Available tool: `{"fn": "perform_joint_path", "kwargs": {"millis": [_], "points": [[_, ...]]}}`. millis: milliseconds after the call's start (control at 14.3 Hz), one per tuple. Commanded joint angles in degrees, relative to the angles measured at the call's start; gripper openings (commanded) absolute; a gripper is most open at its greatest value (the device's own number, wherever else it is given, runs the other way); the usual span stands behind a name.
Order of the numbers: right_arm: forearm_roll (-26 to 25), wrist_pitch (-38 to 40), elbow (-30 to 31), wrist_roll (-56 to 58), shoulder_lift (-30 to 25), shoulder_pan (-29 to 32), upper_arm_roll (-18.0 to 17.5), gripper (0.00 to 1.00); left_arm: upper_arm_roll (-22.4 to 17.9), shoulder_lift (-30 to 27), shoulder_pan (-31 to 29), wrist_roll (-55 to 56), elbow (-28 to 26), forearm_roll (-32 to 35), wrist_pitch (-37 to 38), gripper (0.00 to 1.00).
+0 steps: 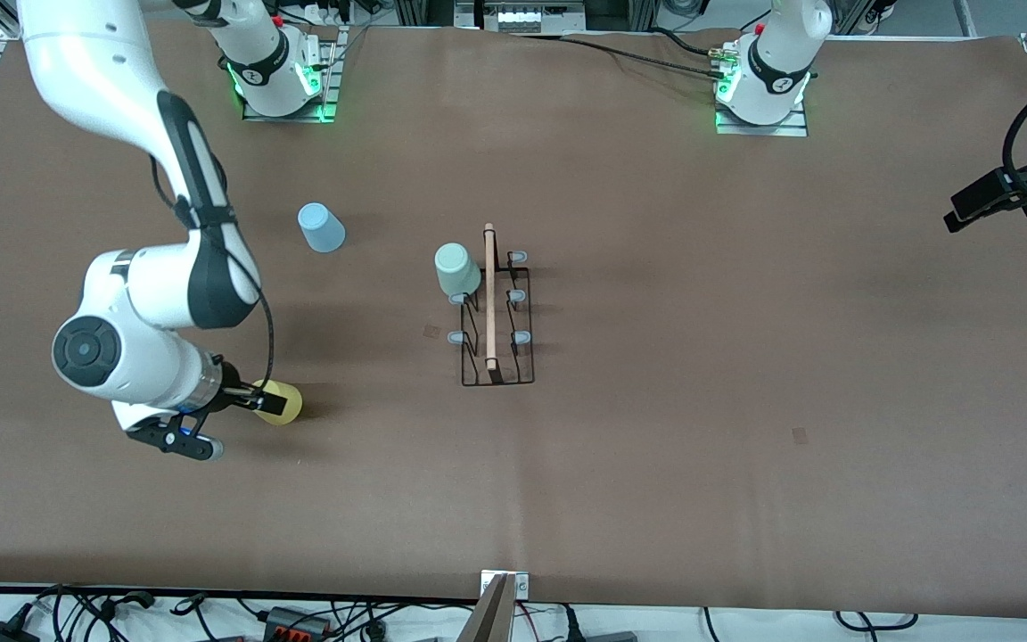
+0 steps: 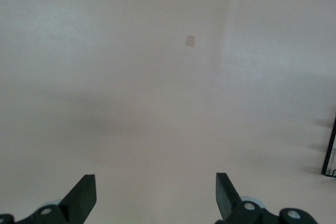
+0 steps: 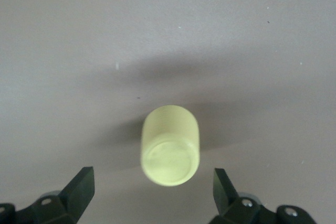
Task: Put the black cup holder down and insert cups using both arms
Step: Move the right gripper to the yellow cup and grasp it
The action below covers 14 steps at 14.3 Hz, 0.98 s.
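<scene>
Next, the right gripper grabs the yellow cup by its base end, which leaves its open end free to slide onto the black cup holder.
The black cup holder stands mid-table with a wooden rod along its top. A pale green cup sits on one of its pegs, on the side toward the right arm's end. A light blue cup stands on the table between the holder and the right arm's base. The yellow cup lies nearer the front camera, toward the right arm's end. My right gripper is open, low at the yellow cup, whose base sits just ahead of the spread fingertips. My left gripper is open and empty, raised over the left arm's end.
The brown table cover has a small square patch toward the left arm's end, also in the left wrist view, and another beside the holder. A corner of the holder's wire base shows in the left wrist view. Cables lie along the front edge.
</scene>
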<state>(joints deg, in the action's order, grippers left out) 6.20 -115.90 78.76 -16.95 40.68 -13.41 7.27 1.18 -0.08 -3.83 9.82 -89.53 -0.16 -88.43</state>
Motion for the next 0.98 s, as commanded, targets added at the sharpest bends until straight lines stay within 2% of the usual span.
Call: {"fn": "perform_joint_path", "kwargs": {"millis": [0, 351, 841, 911], "points": [[-0.5, -0.7, -1.2, 5.7, 2.8, 1.1, -0.7, 1.0, -0.6, 0.4, 0.4, -0.9, 1.0, -0.5, 0.8, 1.0], [-0.7, -1.6, -1.2, 6.6, 4.5, 1.1, -0.7, 1.0, -0.8, 0.5, 0.2, -1.1, 0.9, -0.7, -1.7, 1.0], [0.1, -1.7, -1.2, 6.5, 6.4, 1.5, -0.7, 1.0, 1.0, -1.0, 0.9, -0.8, 1.0, -1.2, 1.2, 1.0], [0.1, -1.7, -1.2, 6.6, 6.4, 1.5, -0.7, 0.9, 1.2, -1.1, 1.0, -0.8, 1.0, -1.2, 1.2, 1.0]]}}
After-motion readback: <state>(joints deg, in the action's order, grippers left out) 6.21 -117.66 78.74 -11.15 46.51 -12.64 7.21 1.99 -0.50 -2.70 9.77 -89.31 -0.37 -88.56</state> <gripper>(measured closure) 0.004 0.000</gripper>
